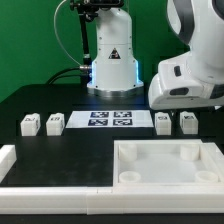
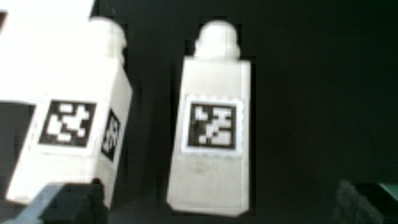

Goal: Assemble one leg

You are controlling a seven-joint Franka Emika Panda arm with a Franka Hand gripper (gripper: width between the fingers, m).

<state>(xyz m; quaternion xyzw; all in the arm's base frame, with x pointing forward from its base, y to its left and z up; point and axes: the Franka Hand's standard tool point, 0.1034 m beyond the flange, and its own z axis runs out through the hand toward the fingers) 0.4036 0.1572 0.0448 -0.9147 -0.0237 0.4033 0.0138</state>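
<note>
The gripper grabs the leg by its tagged body [image 2: 212,128] next, leaving the leg's rounded knob free to enter a tray socket.
Four small white legs lie in a row on the black table: two at the exterior view's left [image 1: 30,124] [image 1: 55,123] and two at its right [image 1: 163,122] [image 1: 187,121]. The arm's white hand housing [image 1: 185,80] hangs above the right pair; its fingertips are hidden in that view. In the wrist view, one tagged leg [image 2: 214,130] lies between my open gripper's [image 2: 217,205] dark fingertips [image 2: 63,205], apart from both. A second tagged leg [image 2: 71,110] lies beside it. The gripper holds nothing.
The marker board [image 1: 110,121] lies between the two pairs of legs. The large white tray-like piece with corner sockets [image 1: 130,150] sits at the front right. A white L-shaped rail [image 1: 50,197] runs along the front and left. The robot base [image 1: 112,60] stands behind.
</note>
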